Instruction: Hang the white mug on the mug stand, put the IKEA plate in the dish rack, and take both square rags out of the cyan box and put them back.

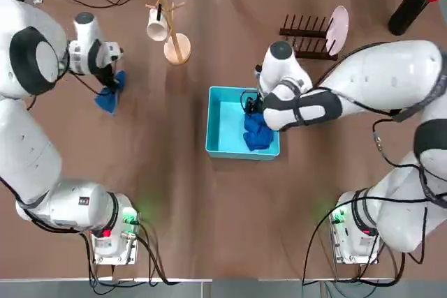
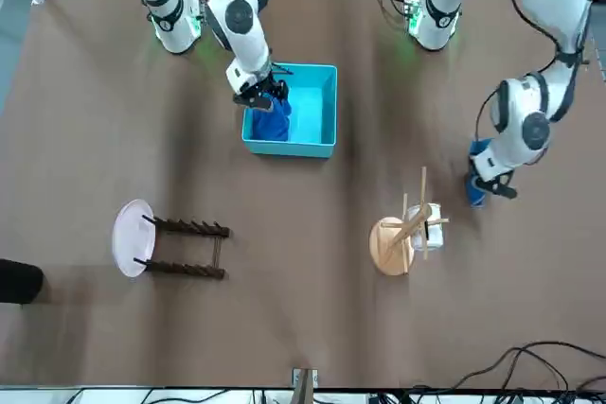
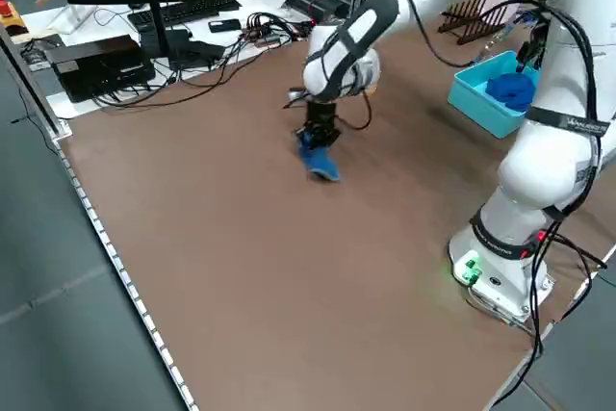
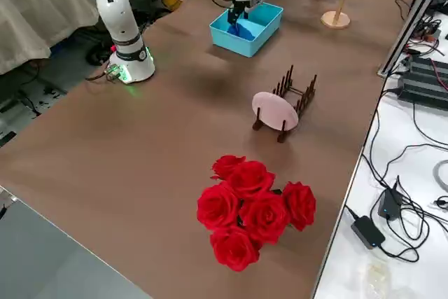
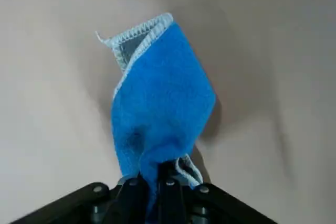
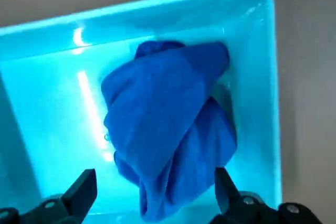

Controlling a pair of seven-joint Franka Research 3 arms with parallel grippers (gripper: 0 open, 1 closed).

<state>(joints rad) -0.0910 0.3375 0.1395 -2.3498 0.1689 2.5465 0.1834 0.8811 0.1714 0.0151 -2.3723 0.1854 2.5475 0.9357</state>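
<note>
The robot will next grab the crumpled blue rag with its right gripper by its narrow bunched tip (image 6: 155, 205) to empty the cyan box (image 6: 58, 124).
My left gripper (image 1: 110, 82) is shut on one blue square rag (image 1: 108, 97), which hangs from it just above the table at the far left (image 5: 157, 114). My right gripper (image 1: 253, 106) stands open over the cyan box (image 1: 222, 127), above the other blue rag (image 6: 168, 124) that lies crumpled in the box's right side. The white mug (image 1: 157, 26) hangs on the light wooden mug stand (image 1: 176, 48). The IKEA plate (image 1: 338, 29) stands on edge at the right end of the dark dish rack (image 1: 305, 36).
A bunch of red roses (image 4: 252, 208) in a dark vase (image 1: 411, 5) stands at the far right corner. Cables and electronics (image 3: 192, 36) lie beyond the table's far edge. Bare brown tabletop (image 1: 195, 207) lies between the box and the arm bases.
</note>
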